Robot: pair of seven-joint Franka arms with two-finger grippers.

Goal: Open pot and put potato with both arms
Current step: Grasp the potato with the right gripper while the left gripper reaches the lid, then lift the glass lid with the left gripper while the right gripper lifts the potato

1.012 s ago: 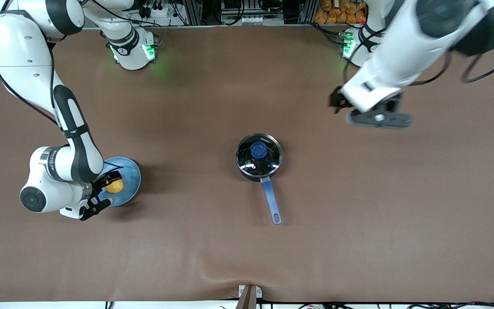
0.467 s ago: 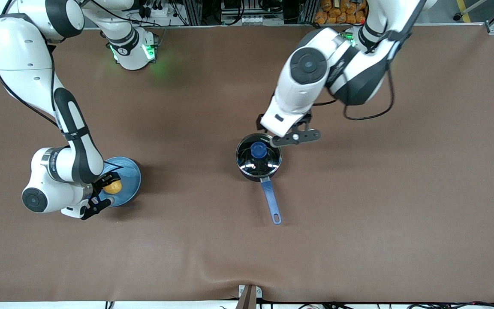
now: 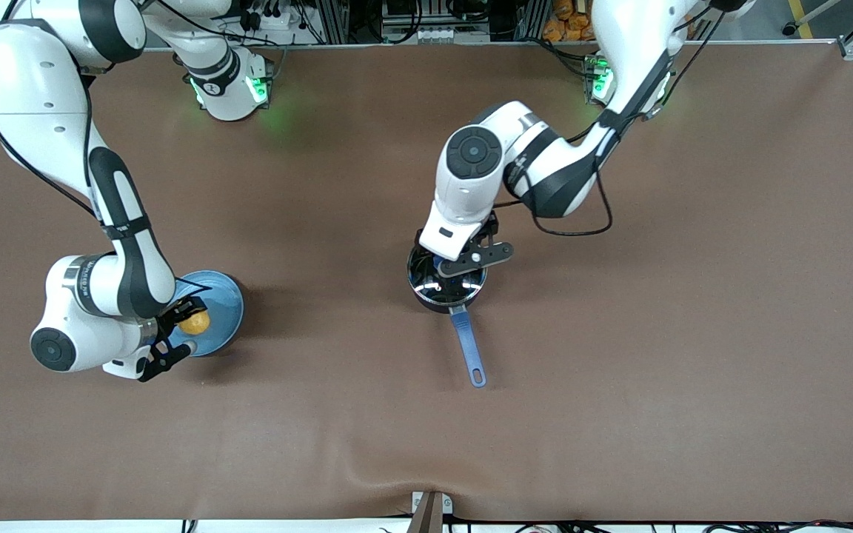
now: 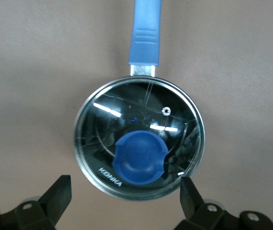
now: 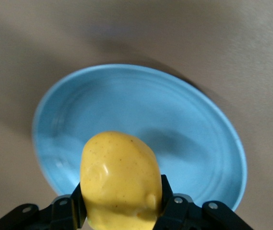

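Observation:
My fingers stop short of the blue knob and would miss it, so it is too early to close. My left gripper should first move down about 5 cm, then close.
The black pot (image 3: 447,289) stands mid-table with its glass lid (image 4: 138,143) on; the lid has a blue knob (image 4: 140,156). Its blue handle (image 3: 468,348) points toward the front camera. My left gripper (image 3: 450,260) hovers over the lid, open, fingers (image 4: 57,196) spread wide on either side of the lid's rim, not touching it. My right gripper (image 3: 182,326) is shut on the yellow potato (image 3: 195,321) and holds it just above the blue plate (image 3: 223,307). In the right wrist view the potato (image 5: 119,184) sits between the fingers over the plate (image 5: 194,143).
The brown table cover has a ripple near the front edge (image 3: 426,481). Cables and equipment line the table edge by the arm bases (image 3: 426,22).
My left arm has swung in from its end of the table and come down over the pot lid. My right gripper stays with the potato over the plate.

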